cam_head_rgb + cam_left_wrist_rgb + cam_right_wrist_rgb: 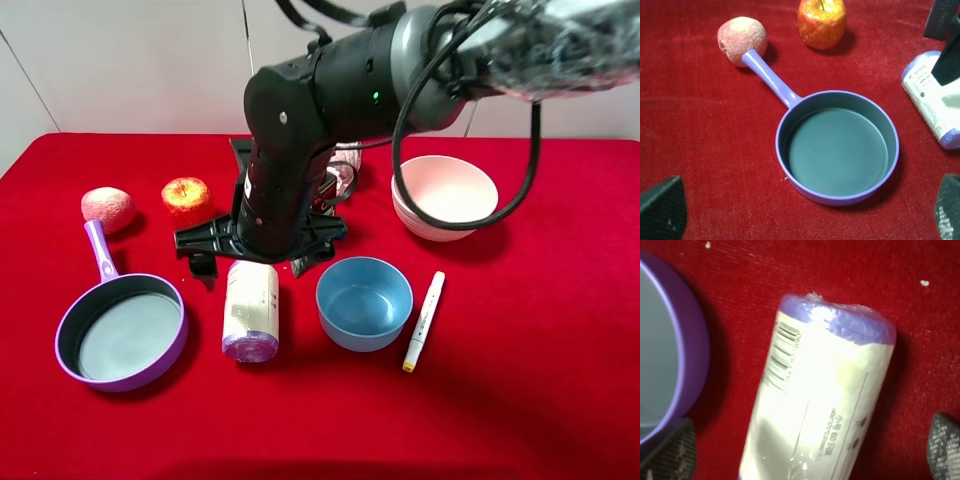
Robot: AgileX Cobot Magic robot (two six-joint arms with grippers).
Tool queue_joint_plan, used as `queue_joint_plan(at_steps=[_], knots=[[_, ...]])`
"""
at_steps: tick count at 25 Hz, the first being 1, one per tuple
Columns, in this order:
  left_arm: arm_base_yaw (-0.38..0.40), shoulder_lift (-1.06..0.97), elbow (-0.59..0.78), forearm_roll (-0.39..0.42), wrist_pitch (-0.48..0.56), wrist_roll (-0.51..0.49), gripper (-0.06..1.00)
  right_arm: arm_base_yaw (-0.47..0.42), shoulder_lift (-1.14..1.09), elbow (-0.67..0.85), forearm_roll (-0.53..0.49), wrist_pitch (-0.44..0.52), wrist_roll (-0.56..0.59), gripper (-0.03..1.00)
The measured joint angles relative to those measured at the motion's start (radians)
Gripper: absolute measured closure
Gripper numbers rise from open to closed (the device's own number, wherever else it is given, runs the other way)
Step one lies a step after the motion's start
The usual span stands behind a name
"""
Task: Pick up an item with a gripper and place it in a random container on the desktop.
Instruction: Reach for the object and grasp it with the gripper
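Observation:
My right gripper picks up the roll by its printed white body (251, 297) next, to place the white roll in the pale pink bowl (445, 196).
The white roll with pale purple ends (250, 311) lies on the red cloth between the purple pan and the blue bowl. It fills the right wrist view (825, 400) and shows at the edge of the left wrist view (932, 102). My right gripper (255, 262) reaches across the middle and hangs open over the roll's far end, one finger on each side, without touching it (807, 452). The pale pink bowl (445, 196) stands empty at the back right. My left gripper (805, 215) is open and empty short of the pan, on its near side; it is out of the exterior view.
A purple pan (122, 330) lies left of the roll, its handle pointing at a peach (108, 208). An apple (186, 194) sits behind. A blue bowl (364, 301) stands right of the roll, with a white marker pen (424, 320) beside it.

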Motion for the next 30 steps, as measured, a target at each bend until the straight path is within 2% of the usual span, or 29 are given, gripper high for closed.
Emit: queue_joint_plan(at_steps=[8,30], knots=[[0.0,0.0,0.0,0.0,0.0,0.0,-0.04,0.0,0.05,-0.002,-0.004,-0.039,0.001,0.28],[0.0,0.0,0.0,0.0,0.0,0.0,-0.04,0.0,0.175,-0.031,-0.044,-0.069,0.027,0.28]])
